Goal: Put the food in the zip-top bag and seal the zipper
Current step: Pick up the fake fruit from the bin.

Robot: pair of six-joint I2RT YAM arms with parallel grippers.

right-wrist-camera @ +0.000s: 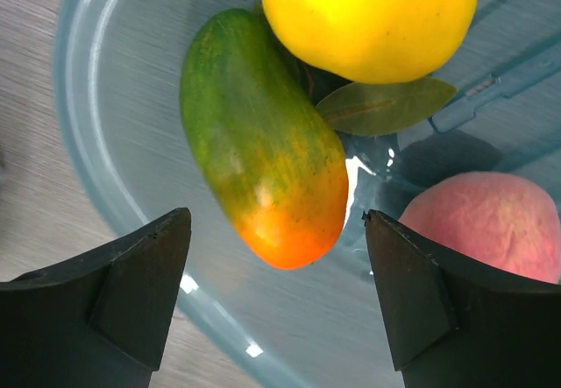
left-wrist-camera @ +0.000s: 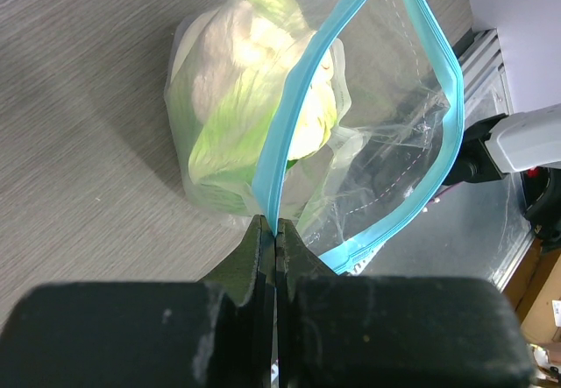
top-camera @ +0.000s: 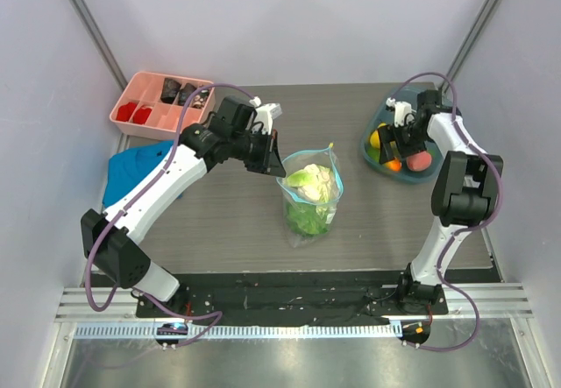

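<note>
The robot's right gripper should next grab the green-and-orange fruit (right-wrist-camera: 263,143) across its orange end (right-wrist-camera: 294,213), so that the green end stays free to enter the zip-top bag first.
The clear zip-top bag (top-camera: 310,194) lies mid-table with the whitish cauliflower (top-camera: 308,180) inside it. My left gripper (top-camera: 273,161) is shut on the bag's light-blue zipper strip (left-wrist-camera: 294,112) and holds the mouth open; the cauliflower (left-wrist-camera: 237,108) shows through the plastic. My right gripper (top-camera: 396,141) is open over the teal bowl (top-camera: 373,147). Between its fingers (right-wrist-camera: 149,274) lies a green-and-orange fruit (right-wrist-camera: 263,143). A yellow fruit (right-wrist-camera: 368,16) and a pinkish-red fruit (right-wrist-camera: 478,222) sit beside it in the bowl (right-wrist-camera: 96,169).
A pink divided tray (top-camera: 140,118) with small red and dark pieces stands at the back left. A blue folded cloth (top-camera: 131,167) lies at the left edge. White walls close in on both sides.
</note>
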